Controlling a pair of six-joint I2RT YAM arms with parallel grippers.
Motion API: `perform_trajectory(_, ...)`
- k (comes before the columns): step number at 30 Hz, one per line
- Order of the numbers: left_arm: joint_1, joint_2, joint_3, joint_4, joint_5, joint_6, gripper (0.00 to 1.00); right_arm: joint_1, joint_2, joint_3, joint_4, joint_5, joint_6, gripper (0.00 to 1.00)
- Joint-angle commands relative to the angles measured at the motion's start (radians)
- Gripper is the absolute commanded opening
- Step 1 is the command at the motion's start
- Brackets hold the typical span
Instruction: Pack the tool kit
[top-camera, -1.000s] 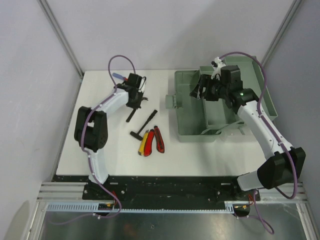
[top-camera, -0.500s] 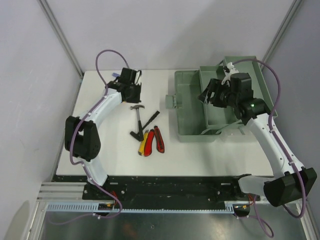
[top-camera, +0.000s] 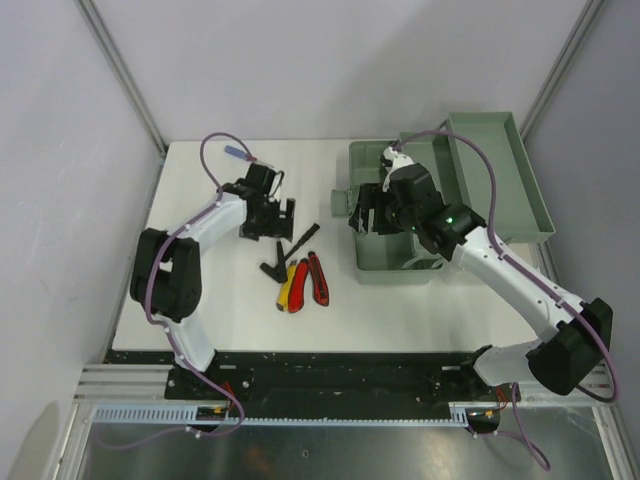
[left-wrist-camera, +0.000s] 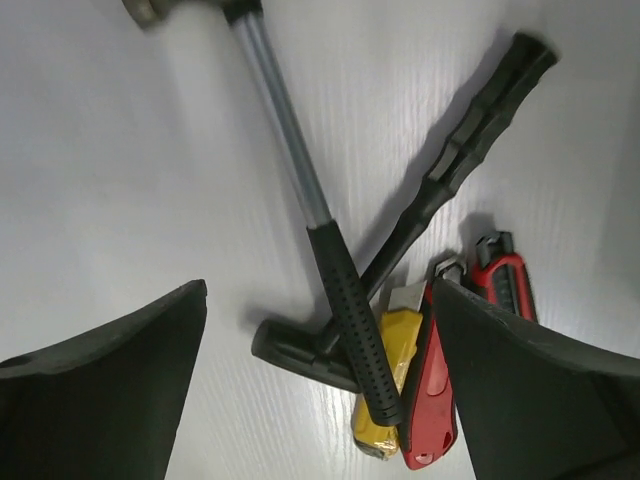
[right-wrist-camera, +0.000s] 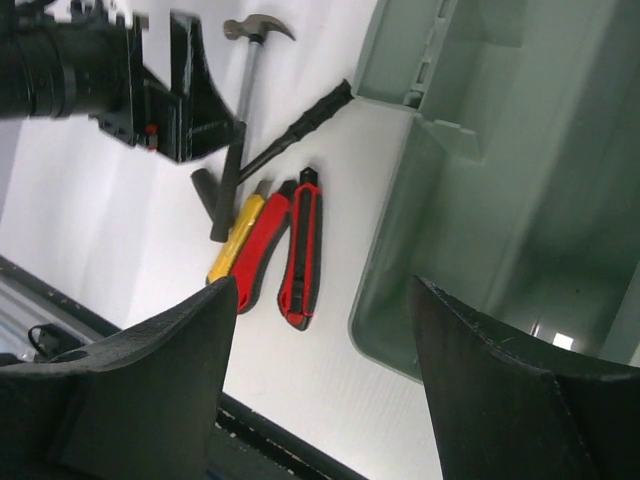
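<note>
The hammer (left-wrist-camera: 300, 190) needs to go into the toolbox, so I should next use my left gripper to grab its black grip beside the metal part of its handle (left-wrist-camera: 331, 264).
The grey-green toolbox (top-camera: 378, 170) stands open at the right, its lid (top-camera: 497, 170) tipped back. My left gripper (top-camera: 272, 216) hangs open above the hammer (left-wrist-camera: 300, 190), touching nothing. The hammer's black grip lies across a black T-handled tool (left-wrist-camera: 455, 165) and the tip of a yellow knife (left-wrist-camera: 385, 395). Two red knives (left-wrist-camera: 432, 390) (right-wrist-camera: 303, 240) lie beside the yellow one. My right gripper (top-camera: 370, 218) hovers open and empty over the toolbox's left front corner (right-wrist-camera: 400, 300); its view also takes in the hammer (right-wrist-camera: 245, 95) and my left gripper (right-wrist-camera: 170, 90).
A blue-tipped item (top-camera: 236, 152) lies at the back left of the white table (top-camera: 200, 310). The table's front edge (right-wrist-camera: 120, 330) drops to a black rail. Grey walls close in the back and both sides.
My left gripper has gone from shut to open and moved toward the front, over the hammer. The right arm has swung left from the box's interior to its left front corner.
</note>
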Motion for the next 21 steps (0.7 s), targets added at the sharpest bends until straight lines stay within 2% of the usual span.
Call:
perform_trajectory(1,-0.022,-0.035,-0.076,0.025,-0.016,-0.089,0.95,0.008,0.011,0.002,0.016,0.091,0.019,0.74)
perform_trajectory(6,-0.032,0.004,-0.098,0.057,0.003,-0.181,0.61,0.008,0.011,0.003,-0.019,0.11,0.003,0.73)
perform_trajectory(9,-0.044,0.035,-0.089,0.07,-0.012,-0.202,0.49,0.003,0.007,0.002,-0.035,0.116,-0.006,0.73)
perform_trajectory(12,-0.046,0.076,-0.069,0.071,-0.017,-0.214,0.45,-0.009,-0.004,-0.001,-0.049,0.116,-0.016,0.73)
perform_trajectory(18,-0.048,0.146,-0.041,0.072,-0.062,-0.227,0.47,-0.048,-0.041,-0.016,-0.066,0.105,-0.027,0.73)
perform_trajectory(20,-0.048,0.169,-0.024,0.071,-0.07,-0.226,0.43,-0.058,-0.05,-0.022,-0.072,0.103,-0.027,0.73)
perform_trajectory(21,-0.048,0.179,-0.016,0.072,-0.072,-0.224,0.38,-0.061,-0.055,-0.024,-0.077,0.104,-0.027,0.73)
